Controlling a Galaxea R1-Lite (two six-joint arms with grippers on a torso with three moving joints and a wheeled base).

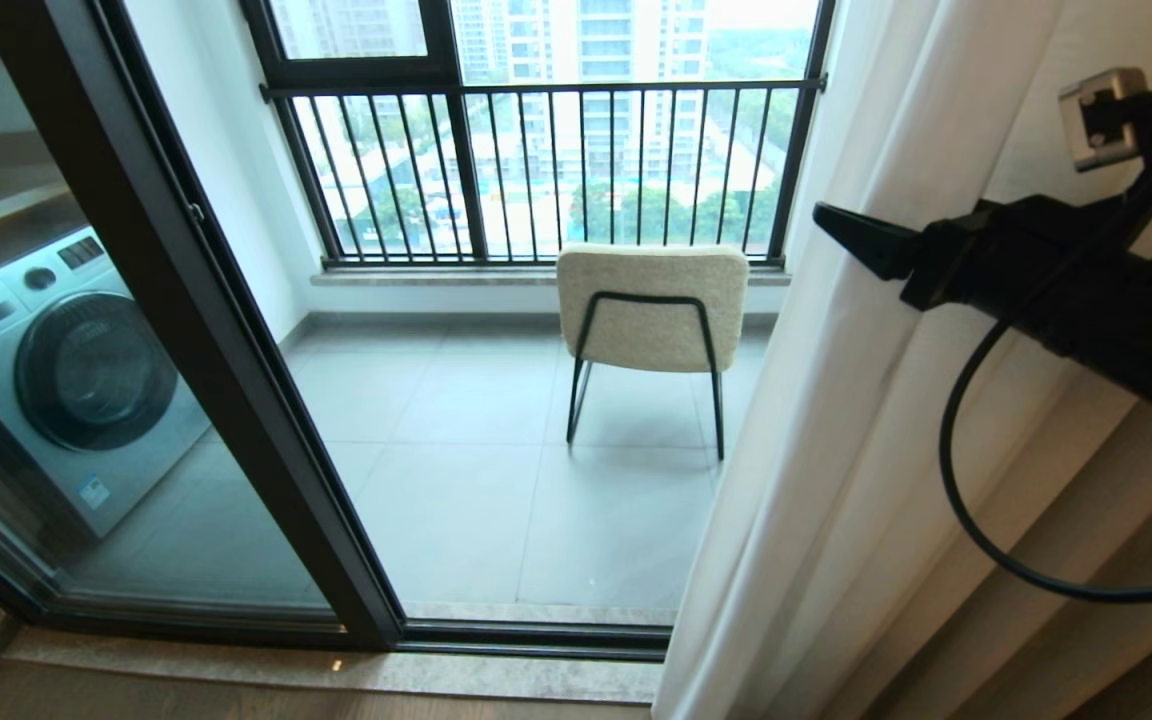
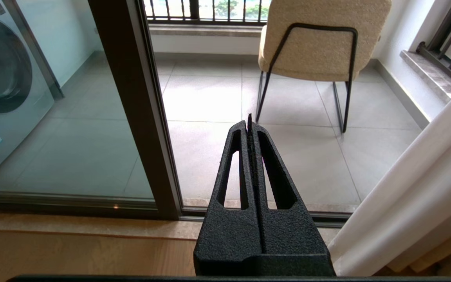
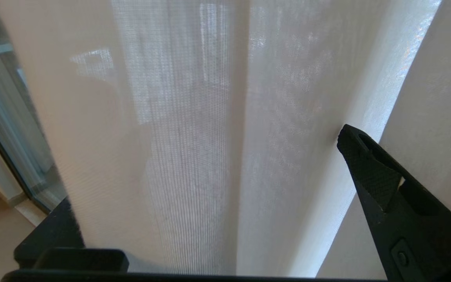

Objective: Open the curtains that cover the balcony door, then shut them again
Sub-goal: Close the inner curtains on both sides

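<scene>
My right gripper grips the curtain by its leading edge (image 1: 797, 314) next, to draw the sheer white curtain closed across the balcony door (image 1: 236, 380).
A sheer white curtain (image 1: 836, 450) hangs gathered at the right of the balcony door (image 1: 236, 380), whose black frame and glass are uncovered. My right gripper (image 3: 210, 176) is open, with the curtain (image 3: 170, 137) lying between its jaws. One finger (image 3: 366, 160) shows in front of the fabric; the other is veiled behind it. In the head view that finger (image 1: 861, 242) points left against the curtain's folds. My left gripper (image 2: 249, 121) is shut on nothing and sits low, facing the door sill, with the curtain (image 2: 417, 188) to its side.
A cream chair (image 1: 651, 305) stands on the balcony tiles before the black railing (image 1: 536, 170). A washing machine (image 1: 66, 370) sits behind the left glass. A thicker tan drape (image 1: 1066, 560) hangs behind the sheer. A black cable (image 1: 956, 480) loops under my right arm.
</scene>
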